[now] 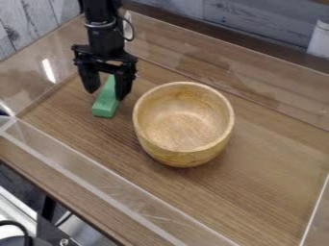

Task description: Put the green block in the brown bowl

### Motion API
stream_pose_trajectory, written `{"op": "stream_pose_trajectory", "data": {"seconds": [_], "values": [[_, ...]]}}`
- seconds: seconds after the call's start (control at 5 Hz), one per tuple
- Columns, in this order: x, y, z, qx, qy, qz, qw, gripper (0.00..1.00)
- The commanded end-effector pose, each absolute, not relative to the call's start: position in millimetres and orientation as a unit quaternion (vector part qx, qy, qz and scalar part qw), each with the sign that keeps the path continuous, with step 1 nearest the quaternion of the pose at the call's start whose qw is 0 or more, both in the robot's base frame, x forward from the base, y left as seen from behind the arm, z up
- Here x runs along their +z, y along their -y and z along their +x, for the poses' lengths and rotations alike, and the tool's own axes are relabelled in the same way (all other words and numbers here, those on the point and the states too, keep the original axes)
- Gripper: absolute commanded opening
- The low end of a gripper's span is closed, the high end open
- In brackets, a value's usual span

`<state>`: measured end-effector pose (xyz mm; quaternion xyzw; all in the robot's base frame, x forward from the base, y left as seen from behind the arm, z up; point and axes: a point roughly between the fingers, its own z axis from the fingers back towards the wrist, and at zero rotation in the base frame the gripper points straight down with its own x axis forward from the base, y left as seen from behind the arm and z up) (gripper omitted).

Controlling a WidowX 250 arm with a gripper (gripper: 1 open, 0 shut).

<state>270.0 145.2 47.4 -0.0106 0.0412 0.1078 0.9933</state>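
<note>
My gripper grabs the block by its long sides at one end (111, 86) next, to put the green block in the brown bowl (184, 122).
The green block (104, 101) lies flat on the wooden table (244, 183), left of the brown bowl (184, 122). My gripper (106, 85) hangs straight down over the block's far end, jaws open, one black finger on each side of the bar. Whether the fingers touch the block I cannot tell. The bowl stands upright and holds nothing, a short gap to the right of the block.
A clear plastic wall (38, 72) runs around the table, with its near edge along the bottom left. A grey plank wall (257, 14) stands behind the table. Bare wood stretches right of and in front of the bowl.
</note>
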Motion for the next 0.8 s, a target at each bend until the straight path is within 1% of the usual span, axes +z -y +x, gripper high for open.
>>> {"op": "stream_pose_trajectory", "data": {"seconds": [0.0, 0.6], "values": [[59.2, -152.5, 278.3, 0.112, -0.019, -0.001, 0.994, 1.0], [59.2, -155.0, 279.2, 0.117, -0.019, -0.004, 0.993, 1.0]]}}
